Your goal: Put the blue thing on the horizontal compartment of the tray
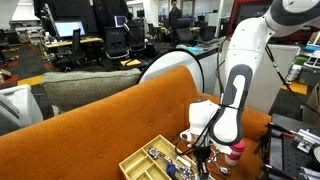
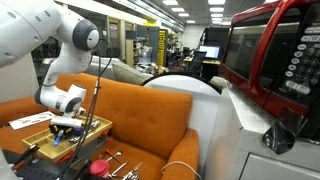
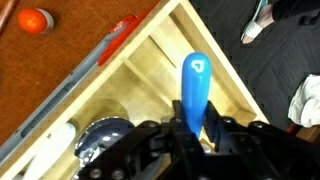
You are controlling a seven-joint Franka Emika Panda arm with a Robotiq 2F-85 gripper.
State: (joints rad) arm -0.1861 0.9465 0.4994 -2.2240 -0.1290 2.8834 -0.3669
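My gripper should lower the blue thing about 6 cm and turn it along the tray's outer side [image 3: 227, 68] before it lets go, because the blue thing is still too high and points at an angle to that side.
In the wrist view my gripper [image 3: 190, 128] is shut on the blue thing [image 3: 193, 85], a long blue plastic handle that points away from me. It hangs just over the pale yellow tray [image 3: 232, 82], above a section next to the tray's outer wall. I cannot tell whether that section is the horizontal compartment. In both exterior views the gripper [image 1: 203, 152] [image 2: 66, 126] hovers low over the tray [image 1: 135, 160] [image 2: 40, 134] on the orange sofa. The blue thing shows as a small blue spot under the fingers in an exterior view [image 2: 62, 137].
Metal cutlery [image 3: 105, 135] lies in a neighbouring tray section. An orange ball [image 3: 36, 20] and a red strip [image 3: 118, 38] lie on the sofa beside the tray. A white pink-lidded cup [image 1: 235, 152] stands next to the gripper. A red microwave [image 2: 270, 55] stands close by.
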